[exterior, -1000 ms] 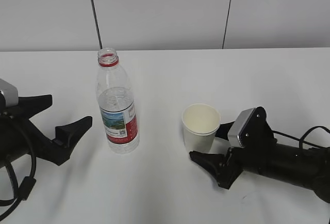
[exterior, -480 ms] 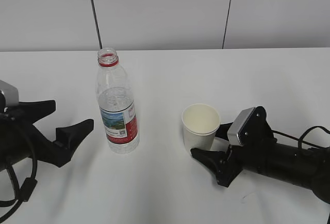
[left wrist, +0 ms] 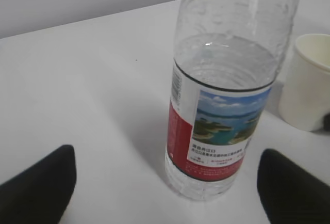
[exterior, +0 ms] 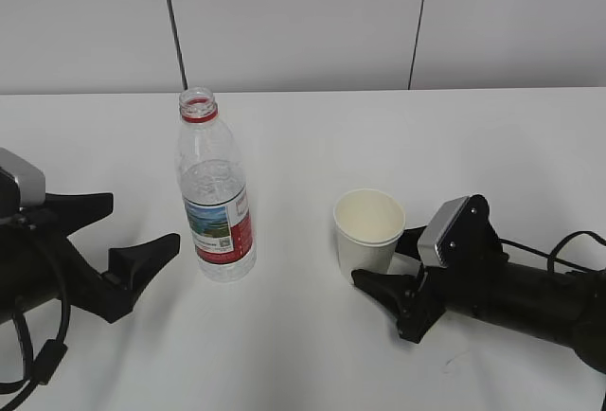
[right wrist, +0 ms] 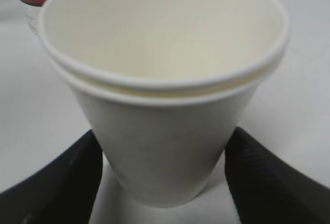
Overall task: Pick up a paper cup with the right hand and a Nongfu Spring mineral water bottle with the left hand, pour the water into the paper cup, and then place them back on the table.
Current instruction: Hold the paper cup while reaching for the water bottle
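The paper cup gets wide at its rim and narrow toward its bottom, so my right gripper needs to grip it by its lower side (exterior: 356, 258) next.
The Nongfu Spring bottle (exterior: 216, 198) stands uncapped on the white table (exterior: 303, 136), about half full of water; it stands right of centre in the left wrist view (left wrist: 221, 90). My left gripper (exterior: 140, 222) is open, its fingertips (left wrist: 38, 182) wide apart just short of the bottle's base, not touching it. The paper cup (exterior: 368, 231) stands empty to the bottle's right. In the right wrist view the cup (right wrist: 160, 105) shows a second rim just under the top one. My right gripper (exterior: 383, 258) is open, and its fingers (right wrist: 268, 177) flank the cup's lower half, very close to its wall.
A grey wall with dark vertical seams stands behind the table's far edge (exterior: 303, 89). A black cable (exterior: 38, 335) loops beside the left arm. The paper cup also shows at the right edge of the left wrist view (left wrist: 309, 79).
My left gripper has slid right, closer to the bottle. My right gripper has stayed in place, and its fingers still sit on both sides of the cup. Bottle and cup have not moved.
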`<state>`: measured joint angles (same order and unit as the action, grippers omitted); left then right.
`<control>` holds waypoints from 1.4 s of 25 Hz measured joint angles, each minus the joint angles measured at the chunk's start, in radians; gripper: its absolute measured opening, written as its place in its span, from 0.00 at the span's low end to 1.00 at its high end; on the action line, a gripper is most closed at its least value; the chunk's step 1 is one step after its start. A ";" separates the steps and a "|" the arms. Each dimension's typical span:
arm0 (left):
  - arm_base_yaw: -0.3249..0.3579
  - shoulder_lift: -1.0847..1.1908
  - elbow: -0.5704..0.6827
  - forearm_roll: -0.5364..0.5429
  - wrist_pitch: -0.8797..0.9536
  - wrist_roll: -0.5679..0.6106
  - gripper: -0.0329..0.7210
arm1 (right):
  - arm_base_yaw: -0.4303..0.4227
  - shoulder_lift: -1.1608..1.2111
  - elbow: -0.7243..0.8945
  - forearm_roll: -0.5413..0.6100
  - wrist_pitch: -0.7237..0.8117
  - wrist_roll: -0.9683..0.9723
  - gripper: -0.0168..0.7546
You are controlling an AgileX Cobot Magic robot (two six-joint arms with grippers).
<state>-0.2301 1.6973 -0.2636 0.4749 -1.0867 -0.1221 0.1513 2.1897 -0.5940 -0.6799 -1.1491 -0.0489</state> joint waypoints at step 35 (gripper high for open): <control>-0.010 0.218 -0.145 0.148 -0.054 -0.025 0.96 | 0.000 -0.053 0.000 -0.005 0.000 0.000 0.67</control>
<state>-0.2403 1.9157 -0.4083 0.6228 -1.1404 -0.1476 0.1513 2.1364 -0.5940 -0.6854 -1.1491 -0.0489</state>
